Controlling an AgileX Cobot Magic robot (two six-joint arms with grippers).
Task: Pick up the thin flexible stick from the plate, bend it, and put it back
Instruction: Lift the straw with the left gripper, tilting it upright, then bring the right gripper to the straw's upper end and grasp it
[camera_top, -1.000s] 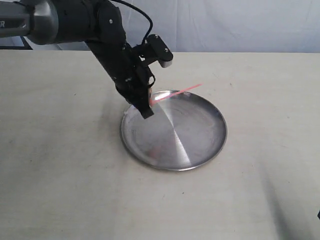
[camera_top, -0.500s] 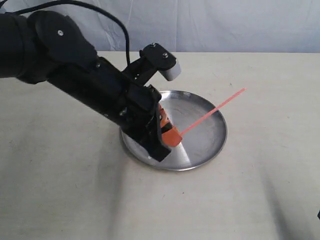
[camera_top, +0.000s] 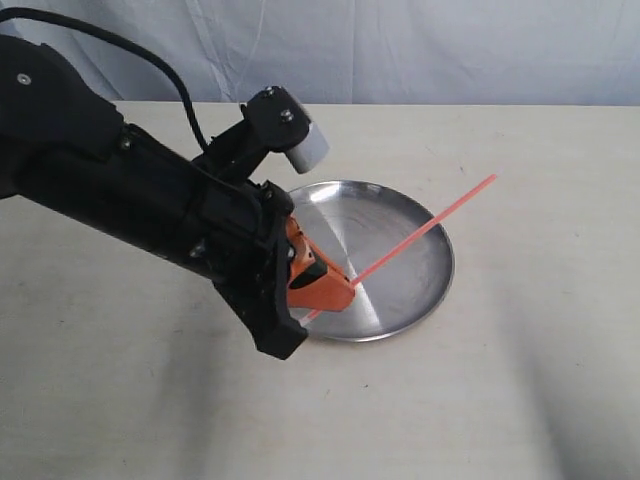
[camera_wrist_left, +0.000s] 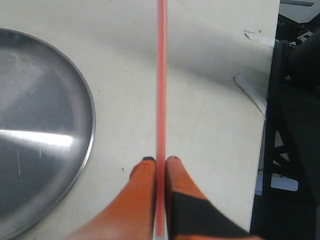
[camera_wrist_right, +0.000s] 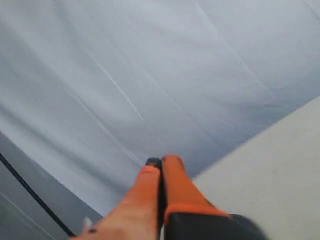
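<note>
I hold the thin red-orange stick lifted from the steel plate (camera_top: 420, 290) in my left gripper, so next I will grab it with my right gripper by the stick's loose end (camera_top: 483, 187).
The thin red-orange stick (camera_top: 425, 232) is straight and lifted off the shiny steel plate (camera_top: 420, 290). It slants up and to the right over the plate's right side. My left gripper (camera_top: 345, 285) is shut on its lower end, above the plate's near left part. In the left wrist view the stick (camera_wrist_left: 161, 75) runs out from between the closed orange fingers of the left gripper (camera_wrist_left: 160, 161), and the plate (camera_wrist_left: 55, 150) lies beside them. My right gripper (camera_wrist_right: 161, 161) is shut with nothing in it, pointing at the grey backdrop; it does not show in the exterior view.
The plate sits on a pale tabletop (camera_top: 520, 400). A grey cloth backdrop (camera_top: 450, 50) hangs behind the table's far edge. The left arm's black body (camera_top: 130, 200) spans the table's left half. In the left wrist view the table edge and dark equipment (camera_wrist_left: 295, 125) appear.
The left arm swung up and toward the near left, carrying the stick; the stick's free end rose and now reaches past the plate's right rim. The grip stayed closed.
</note>
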